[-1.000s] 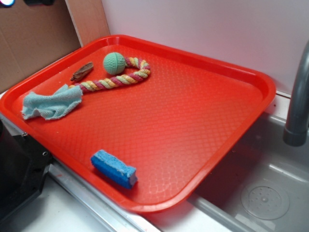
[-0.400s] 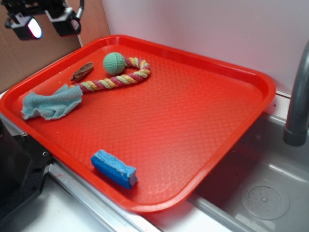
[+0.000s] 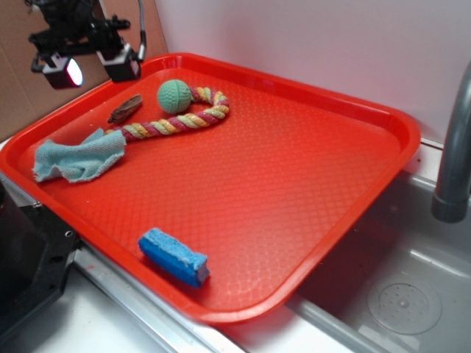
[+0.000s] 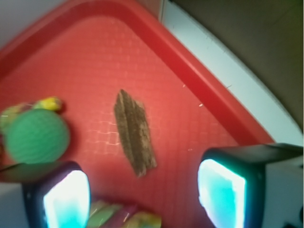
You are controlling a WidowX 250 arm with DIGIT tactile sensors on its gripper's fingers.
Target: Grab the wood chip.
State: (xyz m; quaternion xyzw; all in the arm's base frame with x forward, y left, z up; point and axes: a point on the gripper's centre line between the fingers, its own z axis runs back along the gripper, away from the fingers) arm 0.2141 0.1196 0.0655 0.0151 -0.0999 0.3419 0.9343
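Note:
Red tray shows between my raised fingertips and the chip in the exterior view, so my gripper should lower about 4 cm to the wood chip (image 3: 125,108) first, before closing on it.
The wood chip (image 3: 125,108) is a thin dark-brown sliver lying flat on the red tray (image 3: 309,103) near its far left corner, left of the green ball (image 3: 174,96). In the wrist view the chip (image 4: 134,133) lies lengthwise ahead of the jaws, with the ball (image 4: 37,136) to its left. My gripper (image 3: 93,68) hovers above the tray's far left rim, a little above and left of the chip. It is open and empty; in the wrist view the gripper (image 4: 145,197) has its two lit fingertips wide apart.
A multicoloured braided rope (image 3: 180,119) curves from the ball toward a light-blue cloth (image 3: 77,156) at the tray's left. A blue sponge (image 3: 174,257) lies near the front edge. A grey faucet (image 3: 455,154) and sink (image 3: 397,294) are at the right. A brown board (image 3: 44,95) stands behind.
My gripper has come into view at the top left and moved down and to the right toward the chip. The objects on the tray have not moved.

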